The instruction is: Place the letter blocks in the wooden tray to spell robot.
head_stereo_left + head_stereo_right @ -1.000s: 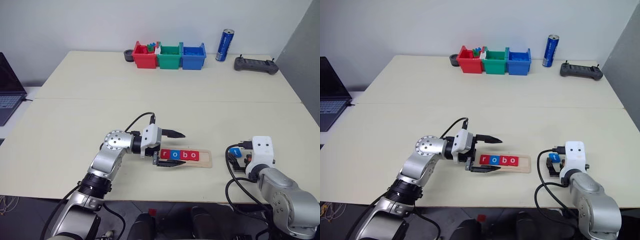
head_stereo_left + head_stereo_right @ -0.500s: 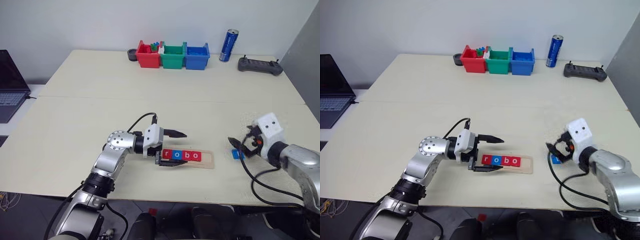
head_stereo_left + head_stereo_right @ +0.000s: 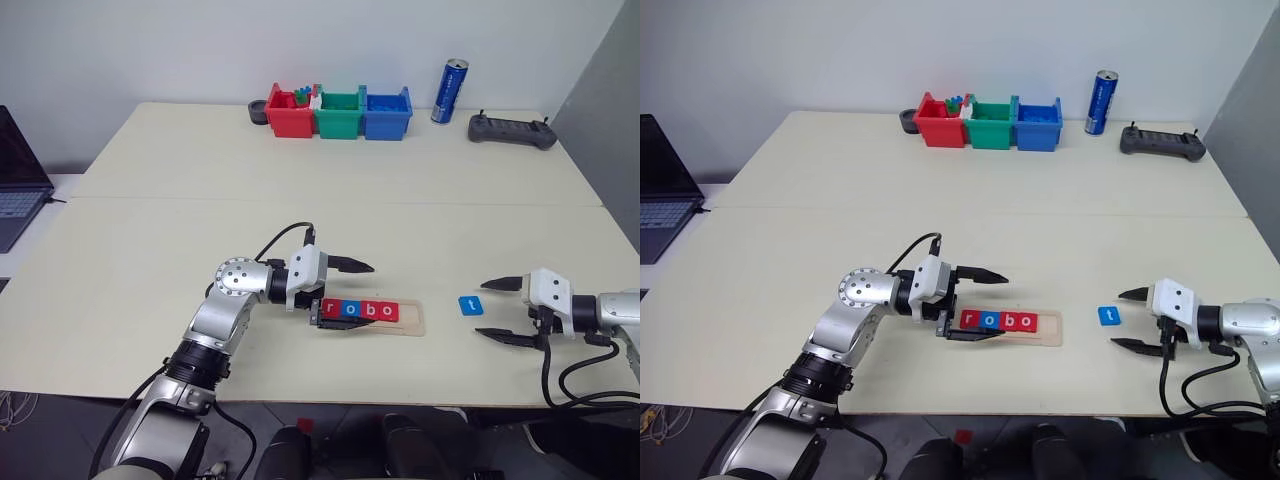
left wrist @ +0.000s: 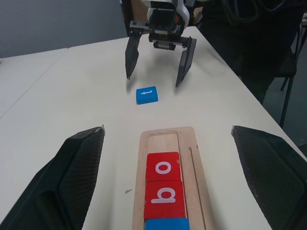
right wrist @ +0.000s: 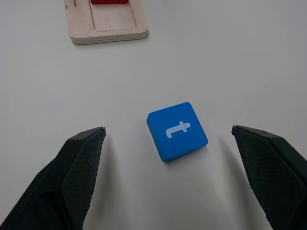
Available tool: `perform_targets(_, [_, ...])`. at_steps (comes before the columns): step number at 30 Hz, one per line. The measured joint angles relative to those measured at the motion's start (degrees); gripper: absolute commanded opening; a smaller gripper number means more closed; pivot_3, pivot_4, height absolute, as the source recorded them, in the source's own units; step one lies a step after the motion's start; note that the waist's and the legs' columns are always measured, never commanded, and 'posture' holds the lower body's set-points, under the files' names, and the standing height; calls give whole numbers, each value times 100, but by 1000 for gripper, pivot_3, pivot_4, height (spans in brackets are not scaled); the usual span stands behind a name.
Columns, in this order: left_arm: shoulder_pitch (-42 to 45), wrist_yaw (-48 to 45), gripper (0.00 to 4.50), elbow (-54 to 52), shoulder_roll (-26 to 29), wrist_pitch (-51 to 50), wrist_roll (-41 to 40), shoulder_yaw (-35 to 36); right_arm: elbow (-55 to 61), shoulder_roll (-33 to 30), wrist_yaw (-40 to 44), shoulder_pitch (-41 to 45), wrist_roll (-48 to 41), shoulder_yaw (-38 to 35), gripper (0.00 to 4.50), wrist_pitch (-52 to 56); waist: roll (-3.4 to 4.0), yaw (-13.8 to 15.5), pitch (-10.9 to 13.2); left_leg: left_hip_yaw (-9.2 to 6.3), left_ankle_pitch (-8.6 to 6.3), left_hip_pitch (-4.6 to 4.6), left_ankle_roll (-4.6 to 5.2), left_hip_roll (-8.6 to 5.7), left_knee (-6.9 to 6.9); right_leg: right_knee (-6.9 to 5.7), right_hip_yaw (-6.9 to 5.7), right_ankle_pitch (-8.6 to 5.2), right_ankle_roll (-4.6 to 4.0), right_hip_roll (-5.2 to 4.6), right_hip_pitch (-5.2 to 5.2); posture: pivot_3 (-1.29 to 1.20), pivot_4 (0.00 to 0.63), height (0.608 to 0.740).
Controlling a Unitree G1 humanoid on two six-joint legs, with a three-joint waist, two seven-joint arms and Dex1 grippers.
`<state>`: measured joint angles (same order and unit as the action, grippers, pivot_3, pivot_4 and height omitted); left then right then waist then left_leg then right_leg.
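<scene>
The robot's right gripper should finish spelling robot in the wooden tray [image 3: 412, 319], so next it should grab the blue t block [image 3: 471, 305] by its side edges.
The wooden tray [image 3: 412, 319] lies near the table's front edge and holds letter blocks reading r [image 3: 333, 310], o [image 3: 349, 310], b [image 3: 368, 311], o [image 3: 387, 312]. Its right end slot is bare wood [image 4: 163, 143]. My left gripper [image 3: 366, 298] is open, one finger on each side of the tray's left end. A blue t block [image 3: 471, 305] rests flat on the table just right of the tray. My right gripper [image 3: 481, 308] is open and points left at the t block [image 5: 177, 130]. Its fingertips stop short of the block on either side and hold nothing.
Red [image 3: 290, 112], green [image 3: 339, 112] and blue [image 3: 385, 112] bins stand at the back of the table. A blue can [image 3: 449, 91] and a black controller [image 3: 512, 129] are to their right. A laptop [image 3: 15, 175] sits at the far left edge.
My right gripper has turned from pointing down over the t block to lying nearly level and has drawn back to the right. The block stayed put. The left gripper has not moved.
</scene>
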<state>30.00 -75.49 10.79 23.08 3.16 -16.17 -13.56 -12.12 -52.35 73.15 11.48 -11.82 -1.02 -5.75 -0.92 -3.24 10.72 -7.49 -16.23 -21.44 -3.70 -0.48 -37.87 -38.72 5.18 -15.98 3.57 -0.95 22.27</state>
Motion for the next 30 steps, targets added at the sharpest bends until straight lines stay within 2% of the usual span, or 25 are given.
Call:
perform_targets(14, [-158, -24, 4500, -358, 192, -191, -44, 13, -880, 336, 178, 757, 58, 400, 4484, 328, 1, 1, 0, -1, 0, 0, 0, -1, 0, -1, 0, 0, 0, -2, 1, 0, 150, 740])
perform_targets(17, [-216, -32, 4500, -394, 254, -255, -56, 13, -891, 339, 193, 769, 54, 404, 3901, 335, 1, 2, 0, -2, 0, 0, 0, -2, -1, -1, 0, 0, 0, -4, 0, 0, 150, 740])
perform_targets(24, [-236, -31, 4500, -426, 254, -277, -57, 13, -777, 352, 226, 728, 29, 409, 1464, 398, 1, 3, 0, -2, 0, 0, 0, -1, -1, -2, -1, 0, 0, -4, 1, 0, 150, 740])
perform_targets(30, [-236, -34, 4500, -426, 255, -277, -58, 13, -584, 350, 216, 731, -12, 405, 1459, 566, 2, 3, 0, -2, 0, 0, 0, -1, -1, -2, -1, 0, 0, -4, 1, 0, 150, 740])
